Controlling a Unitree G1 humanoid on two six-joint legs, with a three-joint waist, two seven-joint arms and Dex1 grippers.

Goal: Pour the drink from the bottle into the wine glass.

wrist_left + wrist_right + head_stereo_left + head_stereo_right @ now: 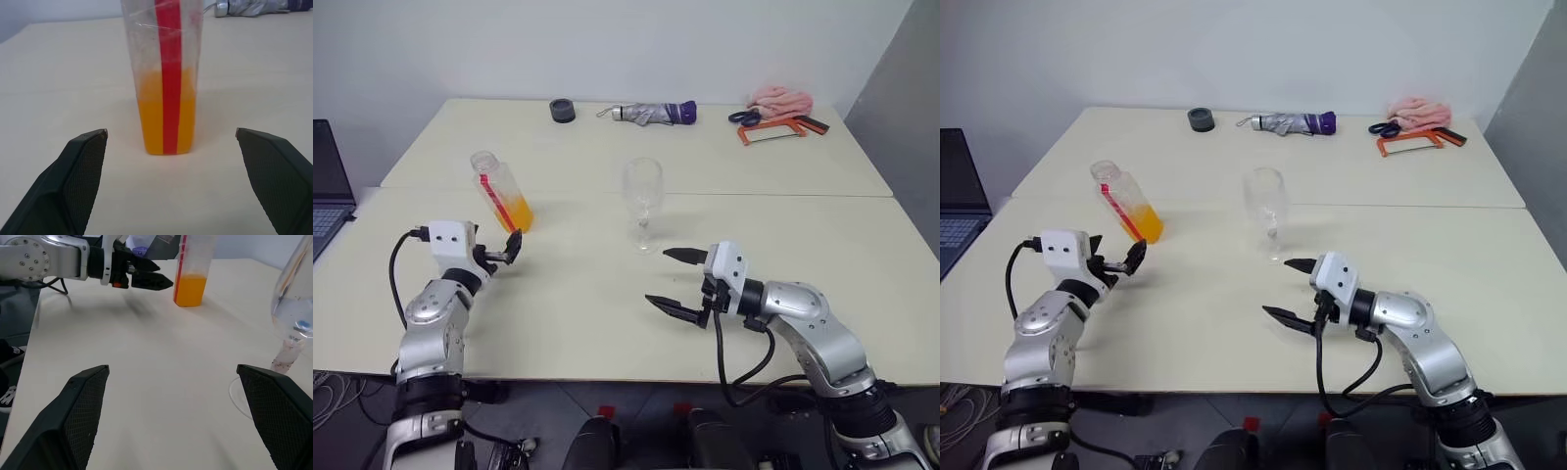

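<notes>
My fingers stop short of the bottle in the left wrist view, so it is too early to close; my left gripper moves toward the bottle first.
The bottle stands on the table's left side, clear with a red label strip, and the orange drink fills its lower part. My left gripper is open just in front of it and holds nothing. In the left wrist view the bottle stands centred beyond the fingertips, apart from them. The wine glass stands upright near the table's middle, with no drink in it. My right gripper is open and holds nothing, a little nearer to me than the glass's foot.
Along the table's far side lie a black roll, a folded umbrella, scissors, an orange-framed saw and a pink cloth. A laptop sits at the far left. A seam crosses the tabletop behind the glass.
</notes>
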